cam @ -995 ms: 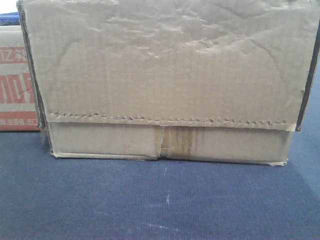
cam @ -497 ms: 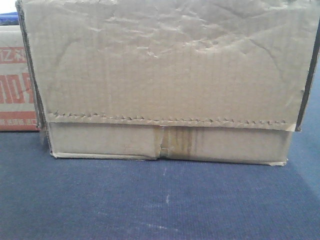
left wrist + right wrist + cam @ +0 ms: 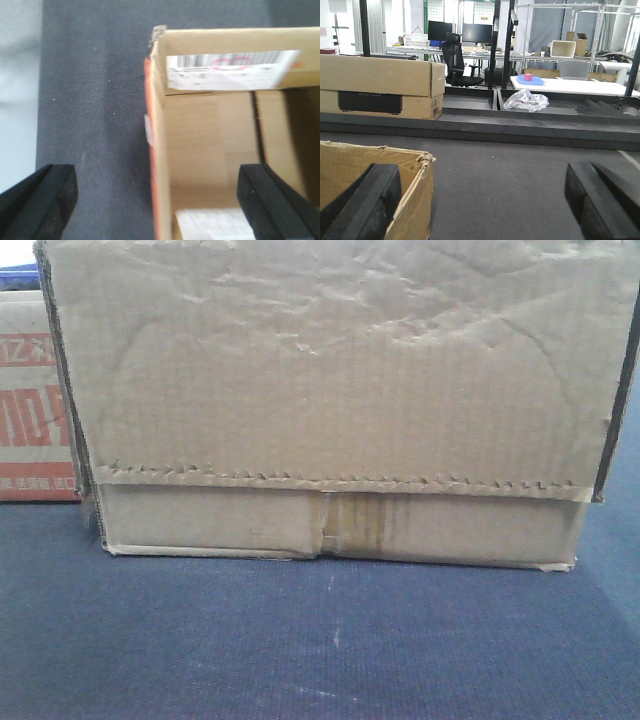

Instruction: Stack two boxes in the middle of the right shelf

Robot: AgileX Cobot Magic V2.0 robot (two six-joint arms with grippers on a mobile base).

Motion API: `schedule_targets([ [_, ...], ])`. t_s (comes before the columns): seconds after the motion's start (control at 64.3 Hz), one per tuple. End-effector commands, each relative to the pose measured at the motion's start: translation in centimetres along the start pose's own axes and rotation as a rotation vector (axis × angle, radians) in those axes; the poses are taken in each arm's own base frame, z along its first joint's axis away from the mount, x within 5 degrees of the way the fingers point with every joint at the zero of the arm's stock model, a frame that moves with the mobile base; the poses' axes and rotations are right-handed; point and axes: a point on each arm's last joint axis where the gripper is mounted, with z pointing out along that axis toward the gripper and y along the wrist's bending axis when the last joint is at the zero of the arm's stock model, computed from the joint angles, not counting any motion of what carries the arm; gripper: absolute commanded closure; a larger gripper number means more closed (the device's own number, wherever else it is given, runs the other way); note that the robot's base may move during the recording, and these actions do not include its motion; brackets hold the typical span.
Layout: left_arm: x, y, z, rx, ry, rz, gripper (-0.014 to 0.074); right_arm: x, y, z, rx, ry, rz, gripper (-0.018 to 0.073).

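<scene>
My left gripper must next grab the barcode-labelled box's orange-red side (image 3: 157, 145) to stack it with the other box.
A large brown box (image 3: 330, 390) with a wrinkled face, a zigzag-edged flap and a tape strip fills the front view. It rests on dark fabric. In the left wrist view, my left gripper (image 3: 157, 172) is open astride the side wall of an open-topped box (image 3: 210, 135). That box has a white barcode label and an orange-red outer side. One finger is outside it and one inside. My right gripper (image 3: 480, 172) is also open. Its left finger (image 3: 375, 200) stands over the torn corner of an open box (image 3: 417, 200), and its right finger hangs over the fabric. A shelf is in the background of the right wrist view.
A carton with red print (image 3: 30, 410) stands behind the box on the left. In the right wrist view, a long brown carton with a black label (image 3: 380, 85) sits beyond a black rail (image 3: 520, 127). Farther back lie a plastic bag (image 3: 526, 100) and a white table (image 3: 570, 84).
</scene>
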Motion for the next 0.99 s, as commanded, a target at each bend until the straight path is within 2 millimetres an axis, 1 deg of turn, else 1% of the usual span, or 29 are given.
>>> schedule_targets([
  [0.0, -0.4, 0.4, 1.6, -0.001, -0.009, -0.002, 0.0046, -0.3, 0.0, 0.1, -0.001, -0.015, -0.015, -0.001],
  [0.14, -0.3, 0.8, 4.1, 0.004, 0.02, -0.01, 0.0046, -0.3, 0.0, 0.1, 0.0, -0.007, -0.015, -0.001],
  [0.202, -0.3, 0.9, 4.8, 0.004, 0.026, -0.012, 0.0046, -0.2, 0.0, 0.1, -0.001, 0.0, -0.015, -0.001],
  [0.295, -0.2, 1.0, 5.6, 0.005, 0.033, -0.014, 0.0048, -0.1, 0.0, 0.1, -0.002, 0.012, -0.015, -0.001],
  [0.342, -0.2, 1.0, 5.6, 0.005, 0.034, -0.014, 0.0054, -0.1, 0.0, 0.1, -0.003, 0.015, -0.015, -0.001],
  [0.42, -0.2, 1.0, 5.7, 0.006, 0.036, -0.015, 0.0104, 0.0, 0.0, 0.1, -0.003, 0.022, -0.015, -0.001],
  [0.466, -0.2, 1.0, 5.7, 0.006, 0.036, -0.015, 0.0178, 0.1, 0.0, 0.1, -0.004, 0.029, -0.015, -0.001],
  [0.497, -0.2, 1.0, 5.7, 0.006, 0.036, -0.015, 0.0248, 0.1, 0.0, 0.1, -0.005, 0.035, -0.015, -0.001],
  [0.544, -0.2, 1.0, 5.7, 0.007, 0.039, -0.015, 0.0389, 0.2, 0.1, 0.1, -0.006, 0.043, -0.015, -0.001],
  [0.622, -0.1, 0.9, 5.7, 0.018, 0.044, -0.021, 0.0593, 0.3, 0.1, 0.1, -0.007, 0.056, -0.015, -0.001],
  [0.637, -0.1, 0.9, 5.7, 0.022, 0.045, -0.024, 0.0655, 0.3, 0.1, 0.1, -0.007, 0.058, -0.015, -0.001],
  [0.653, -0.1, 0.8, 5.6, 0.025, 0.047, -0.025, 0.0697, 0.4, 0.1, 0.1, -0.008, 0.061, -0.015, -0.001],
  [0.668, -0.1, 0.8, 5.6, 0.026, 0.05, -0.025, 0.0706, 0.4, 0.1, 0.1, -0.008, 0.061, -0.015, -0.001],
  [0.715, -0.1, 0.7, 5.5, 0.033, 0.052, -0.033, 0.0708, 0.4, 0.1, 0.1, -0.008, 0.061, -0.015, -0.001],
  [0.808, -0.2, 0.5, 4.6, 0.041, 0.034, -0.06, 0.0708, 0.4, 0.1, 0.1, -0.008, 0.061, -0.015, -0.001],
  [0.932, -0.4, 0.7, 1.7, 0.022, -0.023, -0.104, 0.0708, 0.4, 0.1, 0.1, -0.008, 0.061, -0.015, -0.001],
  [0.948, -0.4, 0.9, 0.9, 0.013, -0.041, -0.118, 0.0708, 0.4, 0.1, 0.1, -0.008, 0.063, -0.015, -0.001],
  [0.979, -0.5, 1.1, -0.1, 0.004, -0.064, -0.131, 0.0708, 0.4, 0.1, 0.1, -0.008, 0.064, -0.015, -0.001],
])
